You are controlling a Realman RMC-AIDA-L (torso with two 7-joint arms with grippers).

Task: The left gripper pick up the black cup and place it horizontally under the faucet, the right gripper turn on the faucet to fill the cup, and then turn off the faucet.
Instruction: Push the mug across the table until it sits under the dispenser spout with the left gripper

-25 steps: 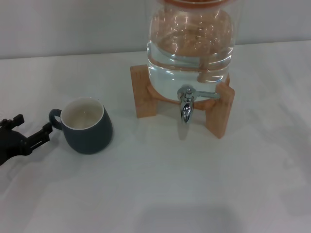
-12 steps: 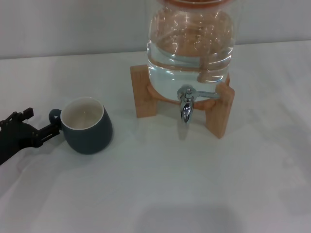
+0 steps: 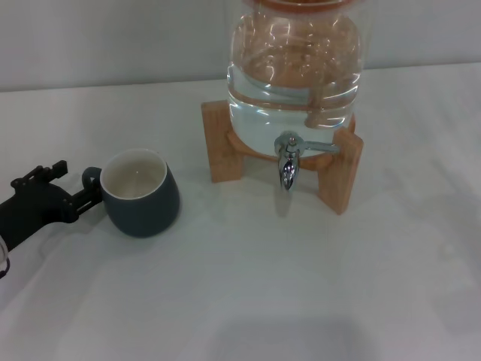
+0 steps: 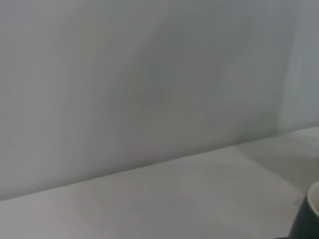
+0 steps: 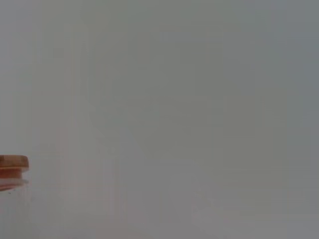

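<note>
In the head view my left gripper's fingers sit beside the dark blue-grey cup's handle (image 3: 92, 176), so it is time to close on the handle.
The dark blue-grey cup (image 3: 140, 193) stands upright on the white table (image 3: 248, 286), left of the faucet, with its handle toward my left gripper. A sliver of the cup also shows in the left wrist view (image 4: 310, 219). My left gripper (image 3: 75, 182) is at table height at the far left, open, with its fingers on either side of the handle, one of them touching the cup. The chrome faucet (image 3: 287, 162) sticks out of the glass jar (image 3: 294, 68), its lever pointing right; no water runs. My right gripper is out of view.
The jar sits on a wooden stand (image 3: 342, 173) at the back centre. A grey wall rises behind the table. The right wrist view shows only the wall and the jar's wooden lid (image 5: 12, 169).
My left gripper has moved right along the table to the cup's handle. The cup has shifted slightly to the right.
</note>
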